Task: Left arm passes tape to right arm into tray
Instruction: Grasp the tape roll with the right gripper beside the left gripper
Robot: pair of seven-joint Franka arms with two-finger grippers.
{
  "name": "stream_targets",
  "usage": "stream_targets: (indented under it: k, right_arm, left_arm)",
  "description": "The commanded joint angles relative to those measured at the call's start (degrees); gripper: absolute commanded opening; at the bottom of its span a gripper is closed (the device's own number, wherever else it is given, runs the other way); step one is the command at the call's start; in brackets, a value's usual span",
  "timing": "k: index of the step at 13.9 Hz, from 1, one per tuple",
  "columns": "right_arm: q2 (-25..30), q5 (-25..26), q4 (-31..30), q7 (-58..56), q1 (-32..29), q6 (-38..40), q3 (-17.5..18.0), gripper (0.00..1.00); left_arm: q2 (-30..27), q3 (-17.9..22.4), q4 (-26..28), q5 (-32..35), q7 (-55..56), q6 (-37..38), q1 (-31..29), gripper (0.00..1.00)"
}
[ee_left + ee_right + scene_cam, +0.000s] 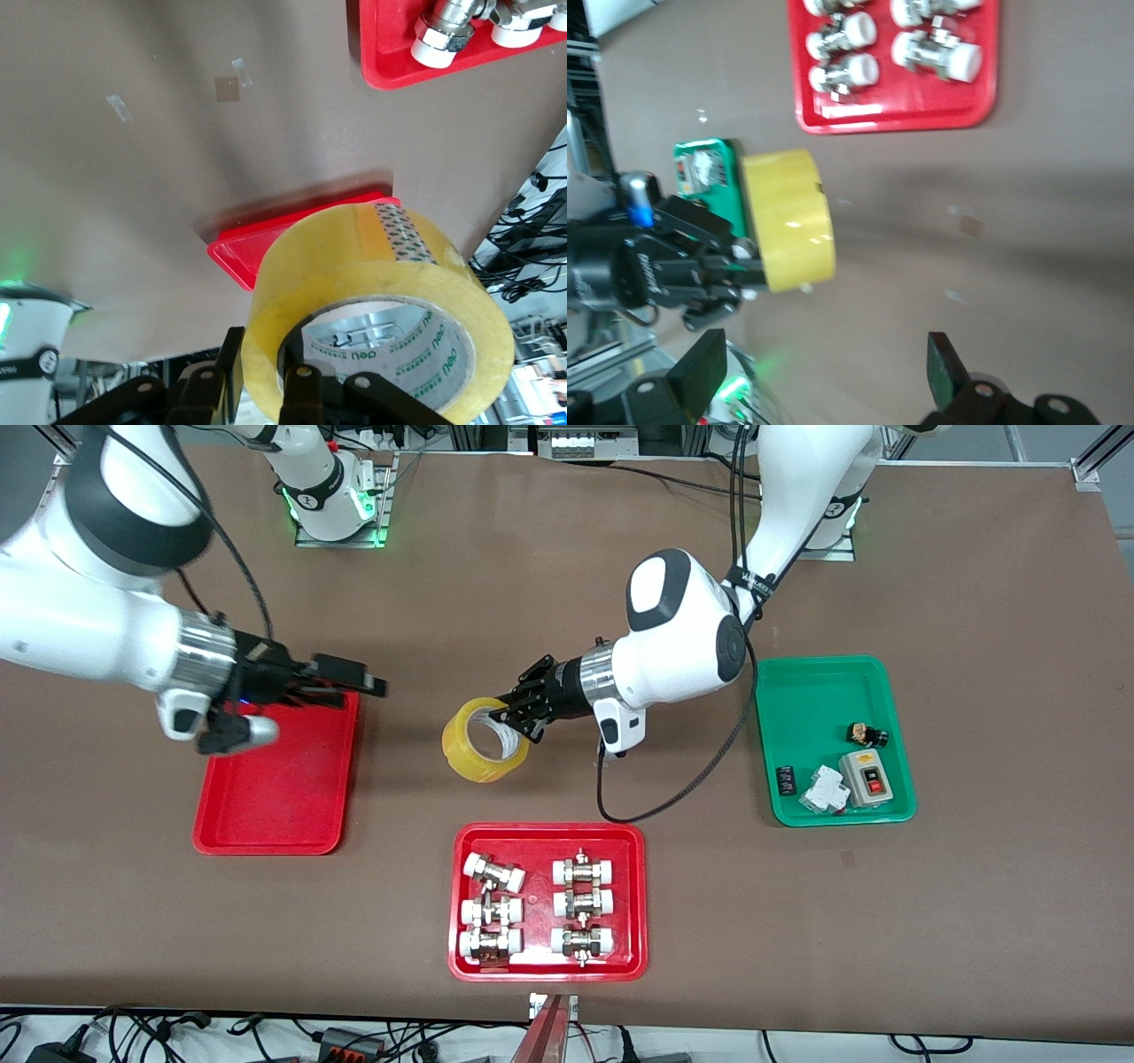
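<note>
My left gripper's fingers crowd the yellow tape's side. My right gripper needs to grab the tape across its flat sides at the free edge opposite those fingers.
The yellow tape (483,744) hangs in the air over the middle of the table, held on edge. My left gripper (508,717) is shut on its wall, one finger inside the core and one outside; the left wrist view shows the tape (381,292) and that grip (266,382) close up. My right gripper (354,686) is open and empty over the plain red tray (275,797), at its edge toward the tape. In the right wrist view its fingers (948,367) stand wide apart, the tape (788,221) ahead of them with a gap between.
A red tray of white-capped metal fittings (549,965) lies nearer the front camera than the tape. A green tray (833,691) with small electrical parts lies toward the left arm's end. The left arm's black cable (673,797) loops down onto the table.
</note>
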State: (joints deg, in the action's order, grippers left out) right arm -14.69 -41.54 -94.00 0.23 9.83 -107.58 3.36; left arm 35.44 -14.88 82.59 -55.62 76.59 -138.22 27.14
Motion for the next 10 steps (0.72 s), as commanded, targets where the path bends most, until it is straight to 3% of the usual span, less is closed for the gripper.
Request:
stream_targets:
  k: [1, 3, 6, 10]
  right_arm:
    - [-4.8, -6.0, 4.2, -3.1, 1.2, -2.5, -0.3, 1.00]
    - [-6.8, -6.9, 4.6, -3.2, 2.5, -6.0, -0.3, 1.00]
    - [-8.9, -9.8, 4.9, -3.4, 4.7, -9.4, -0.3, 1.00]
    - [-10.3, -9.9, 4.9, -3.4, 7.2, -13.4, -0.3, 1.00]
  left_arm:
    - [0.7, 0.1, -2.4, -0.9, 0.1, 0.3, -0.1, 0.02]
    - [0.5, 0.0, -1.6, -2.2, -11.0, 0.8, -0.3, 0.00]
    - [0.9, 0.1, -1.7, -2.2, -12.2, 0.6, -1.0, 0.00]
    - [1.4, 0.1, -2.1, -2.4, -12.0, 0.5, -1.0, 0.00]
